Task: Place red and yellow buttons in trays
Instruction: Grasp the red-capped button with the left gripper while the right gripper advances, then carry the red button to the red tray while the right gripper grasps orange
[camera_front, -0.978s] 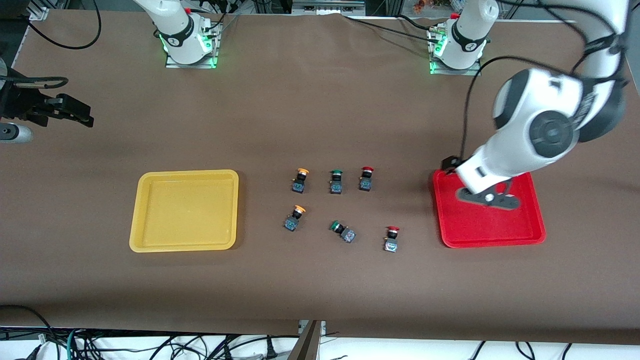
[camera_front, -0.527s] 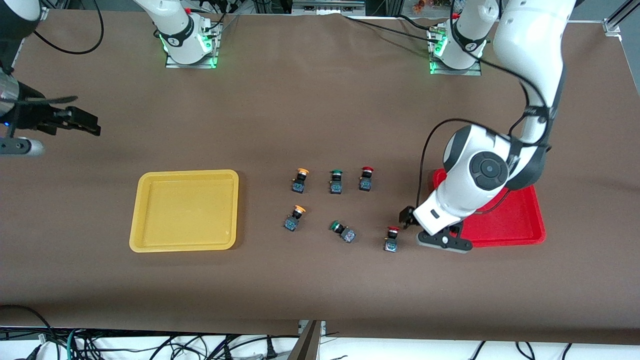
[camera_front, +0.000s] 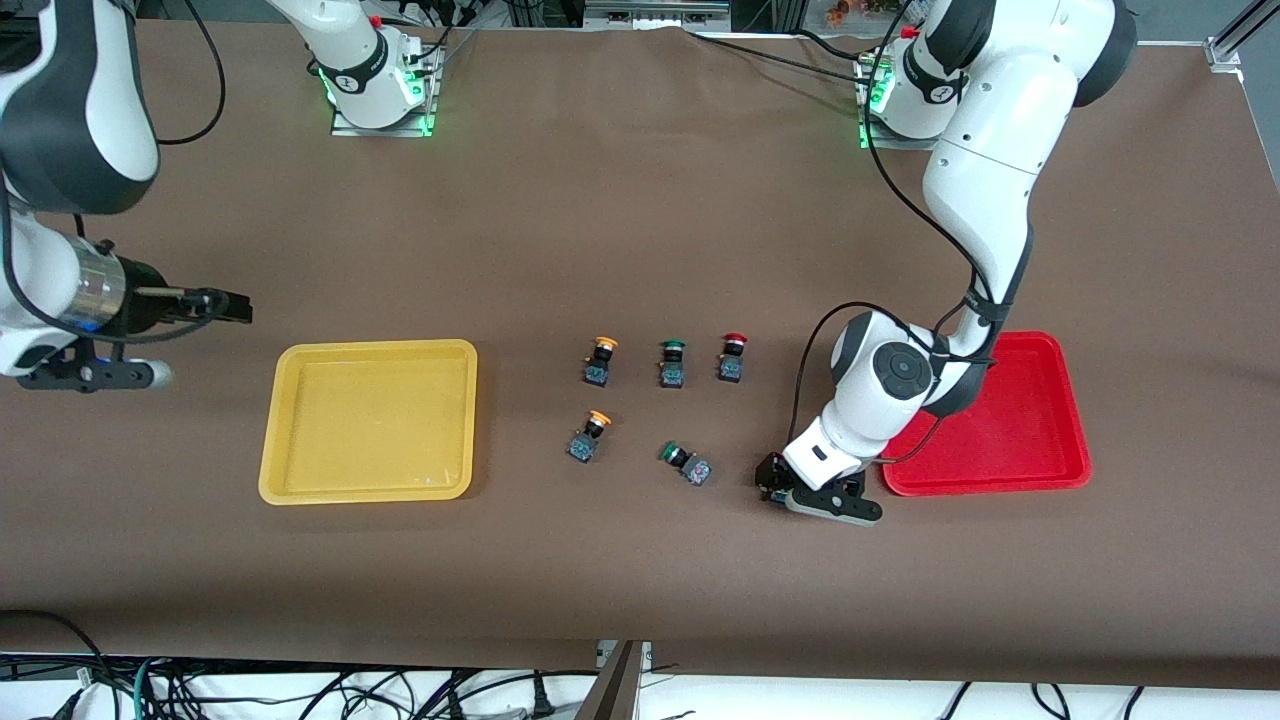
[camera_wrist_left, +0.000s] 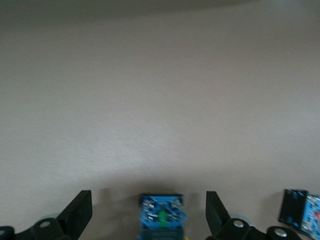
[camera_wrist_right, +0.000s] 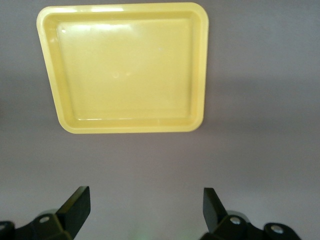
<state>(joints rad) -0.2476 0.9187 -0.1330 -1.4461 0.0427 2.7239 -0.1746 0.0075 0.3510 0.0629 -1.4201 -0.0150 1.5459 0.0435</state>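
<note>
The red button has to go in the red tray, so my left gripper will next grab it by its blue body (camera_wrist_left: 162, 215).
The yellow tray (camera_front: 300, 480) and the red tray (camera_front: 1040, 470) lie empty. Two yellow-capped buttons (camera_front: 601, 360) (camera_front: 588, 437) and two red-capped buttons (camera_front: 732, 357) stand between them. My left gripper (camera_front: 772, 488) is low over the second red button, which it hides in the front view. In the left wrist view this button (camera_wrist_left: 161, 215) shows its blue underside between my open fingers (camera_wrist_left: 80, 210), untouched; the left gripper (camera_wrist_left: 148, 196) is open. My right gripper (camera_front: 240, 307) hangs open and empty beside the yellow tray (camera_wrist_right: 125, 70), toward the right arm's end; it also shows in its wrist view (camera_wrist_right: 145, 192).
Two green-capped buttons (camera_front: 672, 362) (camera_front: 685, 462) stand among the others; the nearer one lies tipped over close to my left gripper, and its body shows in the left wrist view (camera_wrist_left: 300, 220). The left arm's elbow (camera_front: 900, 375) hangs over the red tray's edge.
My left gripper has swung from over the red tray down to the red button nearest the camera. My right gripper has moved in toward the yellow tray.
</note>
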